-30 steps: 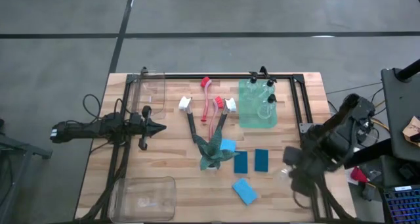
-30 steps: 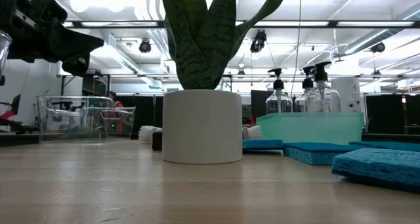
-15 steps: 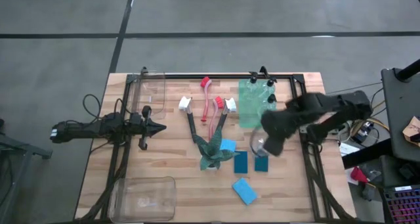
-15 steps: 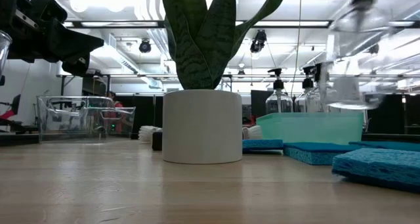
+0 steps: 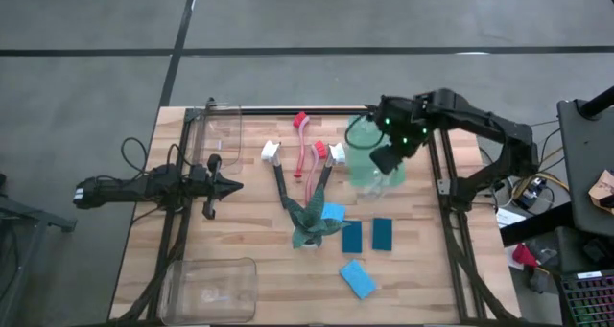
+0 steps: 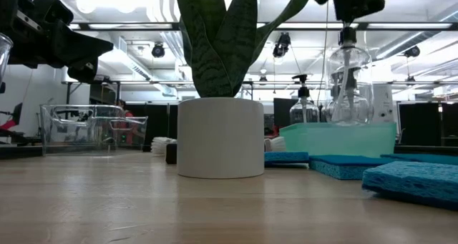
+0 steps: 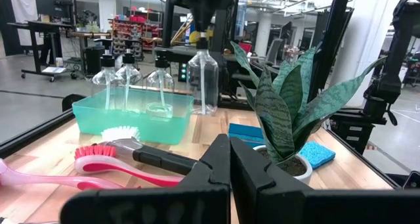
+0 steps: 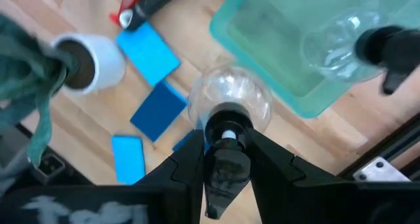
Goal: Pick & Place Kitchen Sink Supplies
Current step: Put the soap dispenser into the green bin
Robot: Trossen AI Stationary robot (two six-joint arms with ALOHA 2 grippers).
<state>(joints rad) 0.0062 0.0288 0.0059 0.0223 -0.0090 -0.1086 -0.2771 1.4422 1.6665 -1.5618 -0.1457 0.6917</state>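
The clear bottle goes over the teal tray (image 5: 363,135) (image 8: 275,40), before my right gripper releases it. The bottle hangs short of the tray and would miss if I opened now.
My right gripper (image 5: 387,158) is over the near edge of the teal tray (image 5: 363,135), shut on a clear black-capped bottle (image 6: 349,94) that hangs below it. Three more bottles (image 7: 128,79) stand in the tray. Dish brushes with white heads (image 5: 272,164) and red heads (image 5: 301,140) lie left of the tray. Dark teal sponges (image 5: 352,236) and blue sponges (image 5: 357,279) lie flat near the plant (image 5: 312,226). My left gripper (image 5: 233,185) waits shut over the table's left side. My right gripper holds the bottle by its black pump cap (image 8: 226,127) at the top, pinched between the two fingers (image 8: 190,161). The fingers come from above, pointing down. The bottle hangs upright below them, lifted clear, its base about level with the tray's rim (image 6: 336,127).
A clear bin (image 5: 223,130) stands at the far left and another clear bin (image 5: 211,289) at the near left. Black frame rails (image 5: 446,188) run along the table's edges. The white plant pot (image 6: 220,137) stands mid-table.
My right gripper has carried the bottle from the table's near right corner toward the far edge and leftward, past the dark teal sponges, until it is over the tray's near edge. The bottle stayed lifted clear and hanging below the fingers throughout.
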